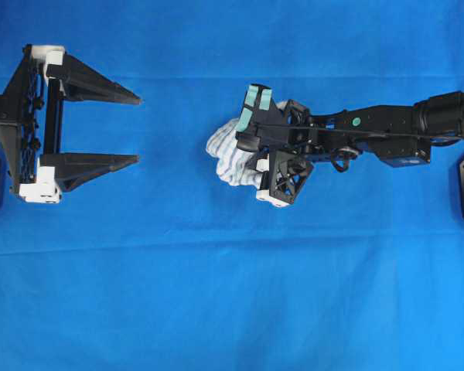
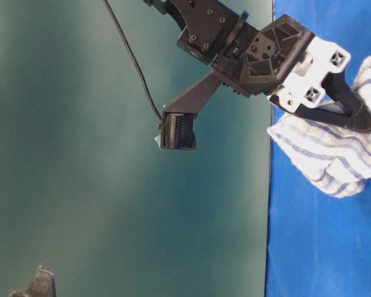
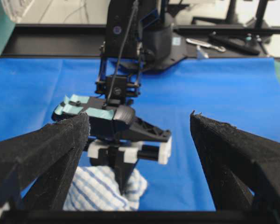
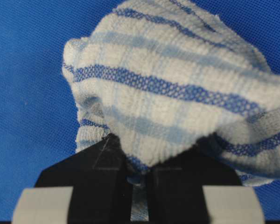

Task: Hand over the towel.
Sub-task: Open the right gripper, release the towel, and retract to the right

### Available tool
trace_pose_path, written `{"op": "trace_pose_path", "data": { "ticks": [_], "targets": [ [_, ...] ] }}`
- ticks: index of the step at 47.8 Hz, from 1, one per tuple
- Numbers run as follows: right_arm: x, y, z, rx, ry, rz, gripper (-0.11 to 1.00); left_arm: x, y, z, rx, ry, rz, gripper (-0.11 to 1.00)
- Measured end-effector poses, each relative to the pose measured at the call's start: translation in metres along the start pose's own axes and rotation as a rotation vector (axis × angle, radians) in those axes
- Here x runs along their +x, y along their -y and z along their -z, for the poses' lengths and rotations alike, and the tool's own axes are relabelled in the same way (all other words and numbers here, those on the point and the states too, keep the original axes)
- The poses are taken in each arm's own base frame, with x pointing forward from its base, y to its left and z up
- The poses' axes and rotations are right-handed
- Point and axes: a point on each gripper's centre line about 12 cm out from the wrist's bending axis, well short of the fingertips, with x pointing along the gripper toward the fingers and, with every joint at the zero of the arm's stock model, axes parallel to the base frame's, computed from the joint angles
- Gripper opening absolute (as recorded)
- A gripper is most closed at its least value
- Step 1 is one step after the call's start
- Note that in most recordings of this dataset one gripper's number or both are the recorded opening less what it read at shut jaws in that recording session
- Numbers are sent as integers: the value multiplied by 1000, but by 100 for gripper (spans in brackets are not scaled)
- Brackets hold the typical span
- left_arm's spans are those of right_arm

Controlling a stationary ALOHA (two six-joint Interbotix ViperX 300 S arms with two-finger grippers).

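Observation:
In the right wrist view the towel's lower folds rest on the blue sheet (image 4: 32,112), so the towel would stay there. It is now time for my right gripper to open.
The towel (image 1: 226,154), a small white cloth with blue and grey stripes, is bunched near the middle of the blue sheet. My right gripper (image 1: 246,158) is shut on it from above; its fingertips are buried in the cloth. The right wrist view shows the towel (image 4: 177,88) pinched between the closed black fingers (image 4: 98,172). It also shows in the table-level view (image 2: 334,148) and the left wrist view (image 3: 100,189). My left gripper (image 1: 138,129) is wide open and empty at the left, pointing toward the towel, well apart from it.
A large plain blue sheet (image 1: 232,286) covers the table. The right arm (image 1: 387,127) stretches in from the right edge. A black frame and tools (image 3: 210,44) lie beyond the sheet's far edge in the left wrist view.

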Motion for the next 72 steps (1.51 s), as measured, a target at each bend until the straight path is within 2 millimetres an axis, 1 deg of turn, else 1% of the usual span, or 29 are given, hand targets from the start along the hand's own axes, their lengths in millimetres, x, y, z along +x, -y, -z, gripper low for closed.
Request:
{"op": "trace_pose_path", "data": {
  "ticks": [10, 11, 12, 13, 18, 20, 23, 29, 36, 42, 47, 53, 57, 62, 66, 72],
  "targets": [
    [0, 0, 0, 8, 0, 0, 7, 0, 0, 1, 0, -3, -2, 92],
    [0, 0, 0, 11, 0, 0, 9, 0, 0, 2, 2, -5, -1, 92],
    [0, 0, 0, 14, 0, 0, 13, 0, 0, 1, 0, -3, -2, 92],
    [0, 0, 0, 14, 0, 0, 21, 0, 0, 2, 0, -5, 0, 92],
    [0, 0, 0, 15, -2, 0, 51, 0, 0, 1, 0, -3, 0, 92],
    [-2, 0, -1, 14, 5, -1, 61, 0, 0, 2, 0, -5, 0, 92],
    [-9, -1, -5, 9, 20, -4, 71, 0, 0, 1, 0, -3, 0, 92],
    [-38, -3, -17, 2, 90, -13, 71, 0, 0, 1, 0, -3, 0, 92],
    [-88, -6, -34, -16, 226, -30, 72, 0, 0, 1, 0, -3, 0, 92],
    [-130, -12, -43, -45, 373, -54, 72, 0, 0, 0, 2, 5, 0, 92],
    [-163, -18, -45, -72, 530, -85, 71, 0, 0, 0, 3, 9, 0, 92],
    [-194, -20, -42, -89, 697, -111, 71, 0, -2, 0, 2, 9, -6, 92],
    [-209, -18, -39, -102, 778, -117, 71, 0, -2, 0, 2, 8, -8, 92],
    [-221, -18, -31, -118, 841, -126, 71, 0, -2, 1, 2, 5, -8, 92],
    [-228, -18, -26, -120, 868, -131, 71, -1, -2, 5, 2, -3, -9, 92],
    [-228, -17, -22, -121, 880, -133, 71, -1, -2, 7, 2, -9, -9, 92]
  ]
}}
